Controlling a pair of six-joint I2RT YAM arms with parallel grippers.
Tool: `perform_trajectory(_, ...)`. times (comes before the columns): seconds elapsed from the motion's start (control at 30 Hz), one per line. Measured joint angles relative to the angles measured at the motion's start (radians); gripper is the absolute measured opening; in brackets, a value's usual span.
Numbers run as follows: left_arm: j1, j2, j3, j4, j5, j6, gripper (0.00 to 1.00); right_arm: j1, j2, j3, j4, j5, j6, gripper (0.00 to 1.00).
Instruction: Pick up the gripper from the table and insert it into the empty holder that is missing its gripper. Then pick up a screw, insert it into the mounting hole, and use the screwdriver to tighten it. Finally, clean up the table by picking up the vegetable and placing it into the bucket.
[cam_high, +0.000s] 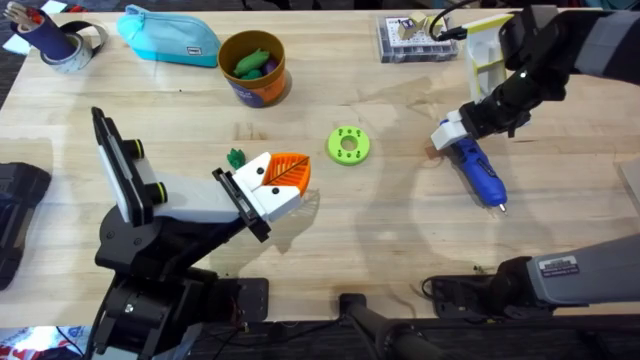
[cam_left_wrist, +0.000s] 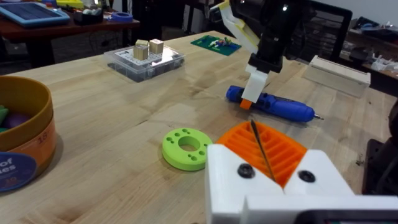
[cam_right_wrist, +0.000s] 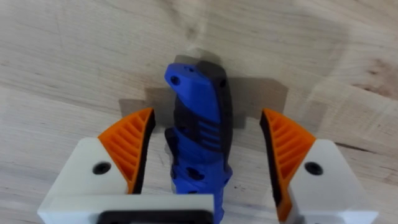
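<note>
My right gripper grabs the blue screwdriver by its handle (cam_high: 478, 172) (cam_right_wrist: 200, 127) next, to lift it off the table and carry it over to my left side.
The blue screwdriver (cam_high: 478, 170) lies on the table at the right, tip toward the front edge. My right gripper (cam_high: 447, 140) is open, its orange pads (cam_right_wrist: 127, 146) on either side of the screwdriver's (cam_right_wrist: 199, 124) rear end without touching it. At the lower left, the holder (cam_high: 243, 200), a white arm ending in a black plate, carries the white gripper (cam_high: 280, 182) with orange ribbed fingers. This is my left gripper (cam_left_wrist: 264, 149), shut with nothing between its fingers. A black screw head (cam_left_wrist: 245, 169) sits in its white block. A small green vegetable (cam_high: 236, 157) lies beside the holder. The orange bucket (cam_high: 252, 68) holds green and purple pieces.
A lime-green disc (cam_high: 348, 146) lies mid-table between the two grippers. A light-blue pouch (cam_high: 168, 37) and a tape roll (cam_high: 65, 45) sit at the back left. A clear parts box (cam_high: 415, 40) and a white block (cam_high: 485, 55) are at the back right.
</note>
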Motion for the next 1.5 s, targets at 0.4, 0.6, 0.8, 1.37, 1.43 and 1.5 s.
perform_trajectory(0.4,0.0,0.0,0.0,-0.004,0.0,-0.001,0.015,0.0,0.008,-0.001,-0.044,-0.001,-0.011,0.968)
perform_trajectory(0.6,0.0,0.0,0.0,-0.004,0.0,-0.001,0.015,0.0,0.008,-0.001,-0.059,-0.004,-0.059,0.968)
perform_trajectory(0.8,0.0,0.0,0.0,-0.004,0.0,-0.001,0.015,0.0,0.01,-0.001,-0.04,-0.004,-0.076,0.713)
perform_trajectory(1.37,0.0,0.0,0.0,-0.004,0.0,-0.001,0.015,-0.004,0.014,0.022,-0.035,-0.005,-0.063,0.025)
perform_trajectory(1.43,0.0,0.0,0.0,-0.004,0.0,-0.001,0.015,-0.007,-0.015,0.059,-0.03,-0.004,-0.038,0.025)
perform_trajectory(1.5,0.0,0.0,0.0,-0.004,0.001,-0.001,0.015,-0.009,-0.06,0.11,-0.024,-0.005,-0.019,0.025)
